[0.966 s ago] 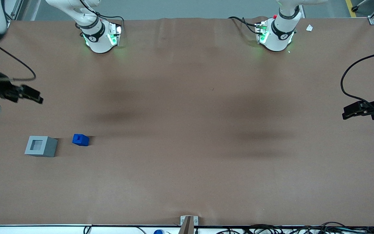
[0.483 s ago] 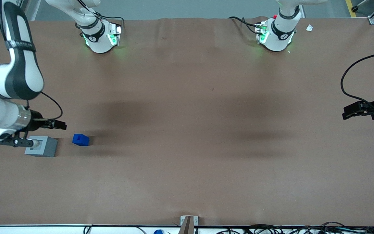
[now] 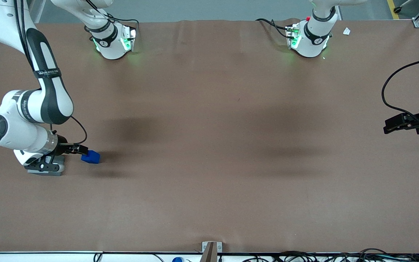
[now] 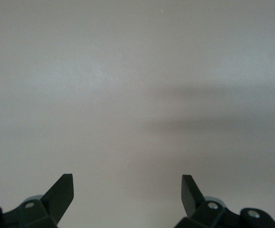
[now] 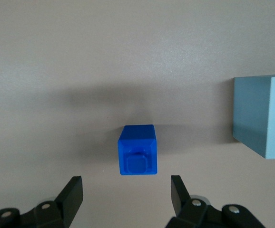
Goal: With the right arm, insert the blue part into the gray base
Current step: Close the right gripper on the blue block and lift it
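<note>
The robot's right gripper will take hold of the blue part by its stepped end (image 5: 137, 162) next, so that it can fit the blue part into the gray base.
The blue part (image 3: 91, 157) (image 5: 137, 150) stands on the brown table, its raised step facing up. Beside it, toward the working arm's end, the gray base (image 3: 49, 173) (image 5: 261, 116) is mostly covered in the front view by the right arm's wrist. My right gripper (image 3: 79, 149) (image 5: 127, 184) hangs above the table between the two blocks, close to the blue part. It is open and holds nothing. In the right wrist view the blue part lies just ahead of the black fingertips (image 5: 74, 186), not between them.
Two white arm bases (image 3: 113, 40) (image 3: 309, 38) stand at the table's edge farthest from the front camera. The parked gripper (image 3: 398, 123) and its cable hang over the parked arm's end. A metal bracket (image 3: 211, 247) sits at the near edge.
The right arm has swung in from the table's end and lowered over the gray base, covering most of it. Its gripper now reaches the blue part. Both blocks have stayed put.
</note>
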Robot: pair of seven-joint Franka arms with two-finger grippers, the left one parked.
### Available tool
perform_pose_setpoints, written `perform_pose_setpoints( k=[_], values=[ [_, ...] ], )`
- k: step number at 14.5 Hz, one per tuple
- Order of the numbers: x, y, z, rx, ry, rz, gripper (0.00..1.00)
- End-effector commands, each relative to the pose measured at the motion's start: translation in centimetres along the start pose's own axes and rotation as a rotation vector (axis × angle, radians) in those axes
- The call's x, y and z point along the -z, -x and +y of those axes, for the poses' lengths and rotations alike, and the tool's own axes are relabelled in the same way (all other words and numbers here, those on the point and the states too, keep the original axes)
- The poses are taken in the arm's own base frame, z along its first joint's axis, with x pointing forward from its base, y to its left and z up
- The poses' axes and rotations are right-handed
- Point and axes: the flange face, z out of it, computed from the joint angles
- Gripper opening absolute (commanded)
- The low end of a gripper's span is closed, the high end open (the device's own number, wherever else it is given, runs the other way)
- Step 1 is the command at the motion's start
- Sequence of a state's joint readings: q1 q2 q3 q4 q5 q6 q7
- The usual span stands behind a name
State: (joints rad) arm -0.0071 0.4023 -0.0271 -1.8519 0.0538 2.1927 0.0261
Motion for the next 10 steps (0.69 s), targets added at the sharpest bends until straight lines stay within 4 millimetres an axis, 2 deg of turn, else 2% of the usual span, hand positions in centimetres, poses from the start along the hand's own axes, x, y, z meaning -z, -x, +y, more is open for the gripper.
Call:
perform_pose_setpoints(
  k=[1,10],
  values=[
    [-2.3,0.1,0.2,0.004,0.008,0.011,0.78],
    [-6.5,-0.5,1.0,0.027,0.042,0.026,0.75]
  ],
)
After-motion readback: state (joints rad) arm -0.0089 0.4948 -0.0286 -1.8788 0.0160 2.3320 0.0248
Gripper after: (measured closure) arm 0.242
